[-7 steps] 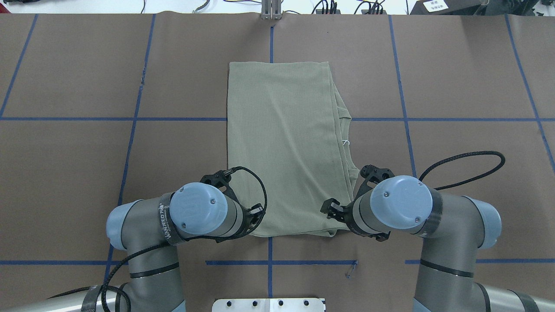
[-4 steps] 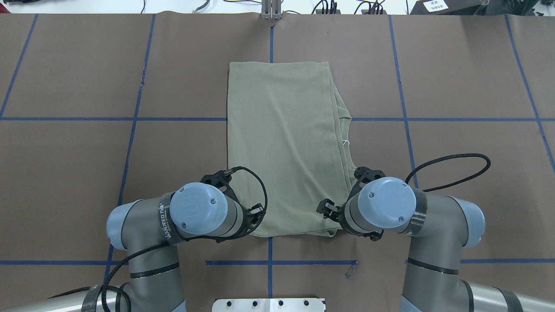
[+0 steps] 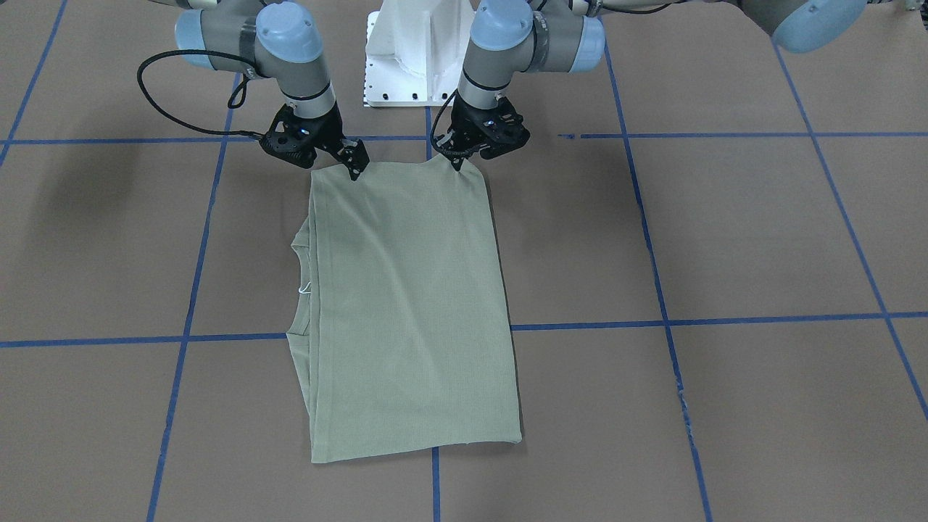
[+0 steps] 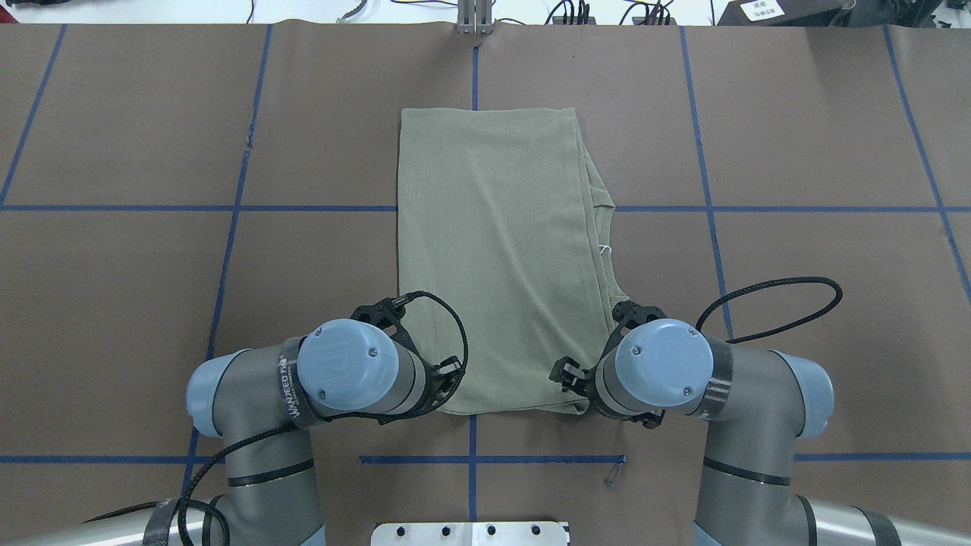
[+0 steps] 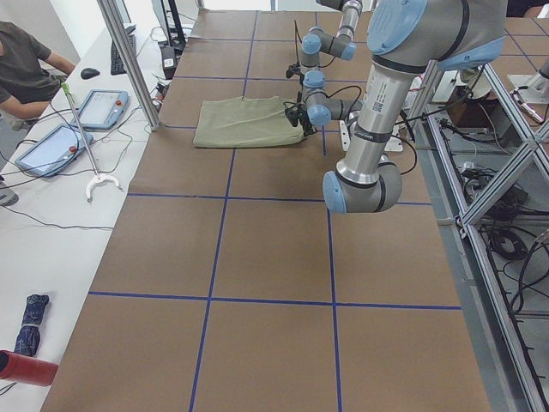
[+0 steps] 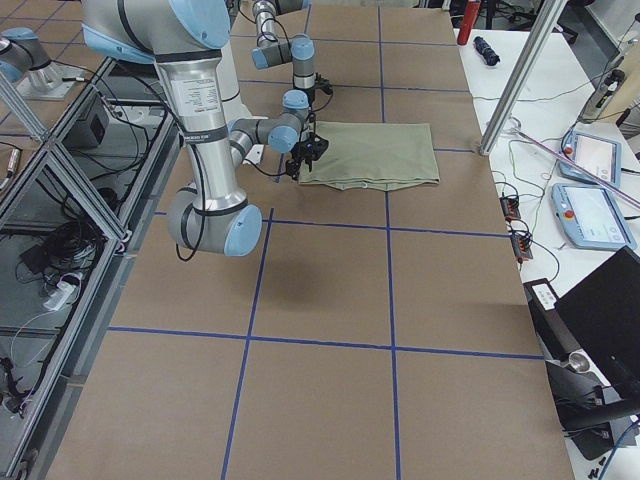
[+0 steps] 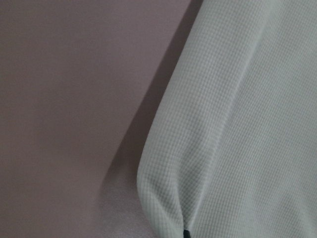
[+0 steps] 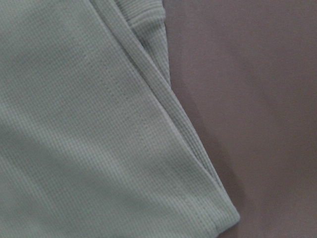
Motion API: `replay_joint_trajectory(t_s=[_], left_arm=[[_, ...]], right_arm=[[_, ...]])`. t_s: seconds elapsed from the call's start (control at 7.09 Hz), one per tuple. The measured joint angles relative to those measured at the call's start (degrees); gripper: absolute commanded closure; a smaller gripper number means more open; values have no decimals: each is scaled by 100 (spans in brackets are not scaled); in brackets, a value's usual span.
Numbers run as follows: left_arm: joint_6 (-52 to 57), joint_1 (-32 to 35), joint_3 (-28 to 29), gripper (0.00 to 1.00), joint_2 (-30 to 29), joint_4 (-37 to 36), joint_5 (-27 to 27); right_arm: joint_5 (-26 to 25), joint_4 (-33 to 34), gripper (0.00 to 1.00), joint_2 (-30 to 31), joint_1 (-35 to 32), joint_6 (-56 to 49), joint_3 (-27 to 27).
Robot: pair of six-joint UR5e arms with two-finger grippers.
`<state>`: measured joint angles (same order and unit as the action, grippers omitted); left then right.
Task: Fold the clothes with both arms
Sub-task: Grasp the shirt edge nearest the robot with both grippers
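Observation:
The fingers of my right gripper reach down onto the shirt's near edge (image 3: 335,171) (image 8: 223,228), so it is time to close them, which would catch the shirt.
The sage-green shirt (image 4: 493,258) lies folded in a long rectangle on the brown table, also in the front view (image 3: 406,304). Its neckline (image 3: 299,246) and white tag loop (image 4: 604,249) stick out on the robot's right side. My left gripper (image 3: 459,164) is shut on the shirt's near left corner, which peaks up a little; the left wrist view shows the cloth (image 7: 237,124) gathered at a black fingertip (image 7: 186,233). My right gripper (image 3: 337,168) stands open over the near right corner, which lies flat in the right wrist view (image 8: 218,208). From overhead both grippers are mostly hidden under their wrists.
The white pedestal base (image 3: 413,51) stands just behind the shirt's near edge. Blue tape lines (image 4: 227,208) grid the table. A metal bracket (image 4: 474,19) sits at the far edge. An operator (image 5: 26,60), tablets (image 5: 103,107) and a post (image 5: 129,60) are beyond the far side.
My right arm has moved down, bringing its gripper closer to the shirt's near right corner. The left arm and the shirt have not moved.

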<state>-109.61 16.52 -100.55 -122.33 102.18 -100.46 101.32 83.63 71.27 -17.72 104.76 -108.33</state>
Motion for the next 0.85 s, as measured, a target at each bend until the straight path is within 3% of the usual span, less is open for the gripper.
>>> replay_joint_trajectory(t_s=[0.28,0.42,0.56,0.7,0.85], left_arm=[[1,0,0,100,1,3,0],[3,0,0,100,1,3,2],[9,0,3,100,-1,4,3],[14,0,6,100,-1,4,2],[19,0,7,100,-1,4,1]], right_arm=[[-12,4,0,27,18,0,14],[-26,4,9,34,24,0,18],[-35,4,43,37,28,0,21],[-40,5,71,33,28,17,22],[-40,5,87,25,28,52,22]])
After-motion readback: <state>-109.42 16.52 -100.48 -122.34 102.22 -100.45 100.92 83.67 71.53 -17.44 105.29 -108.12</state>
